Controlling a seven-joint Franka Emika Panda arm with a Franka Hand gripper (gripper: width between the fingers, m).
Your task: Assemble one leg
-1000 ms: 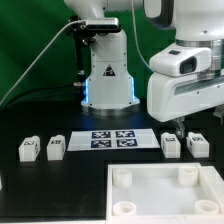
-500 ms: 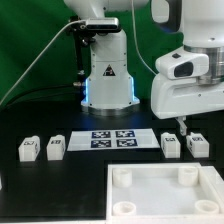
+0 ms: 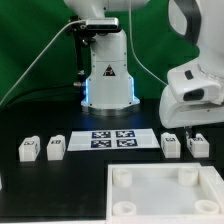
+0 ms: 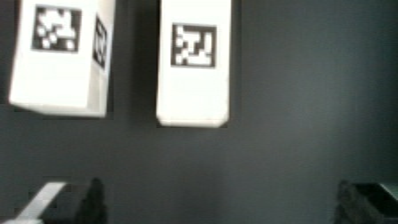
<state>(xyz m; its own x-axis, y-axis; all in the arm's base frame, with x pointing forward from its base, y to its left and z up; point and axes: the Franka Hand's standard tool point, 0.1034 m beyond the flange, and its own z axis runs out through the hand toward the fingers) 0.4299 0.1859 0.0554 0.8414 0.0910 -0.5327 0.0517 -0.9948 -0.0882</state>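
Observation:
Next, my gripper grabs a leg by its plain end beyond the square tag [image 3: 199, 153] [image 4: 192, 104]. From there the leg would stand in a white panel corner socket.
Four white legs with square tags stand in a row on the black table: two at the exterior view's left [image 3: 28, 150] [image 3: 56, 148] and two at its right [image 3: 171, 144] [image 3: 198, 143]. My gripper [image 3: 189, 130] hangs just above the right pair and touches neither. In the wrist view the two legs [image 4: 63, 55] [image 4: 196, 62] lie side by side ahead of the gripper [image 4: 217, 205]. Its dark fingertips [image 4: 64, 203] stand wide apart with only bare table between them. The gripper is open and empty.
The marker board [image 3: 113, 139] lies between the two pairs of legs. A large white square panel with round corner sockets [image 3: 160, 192] lies at the front right. The arm's base [image 3: 108, 75] stands behind the marker board.
The gripper has moved down and toward the exterior view's right, closer to the two right legs. Nothing was picked up and the legs have not moved.

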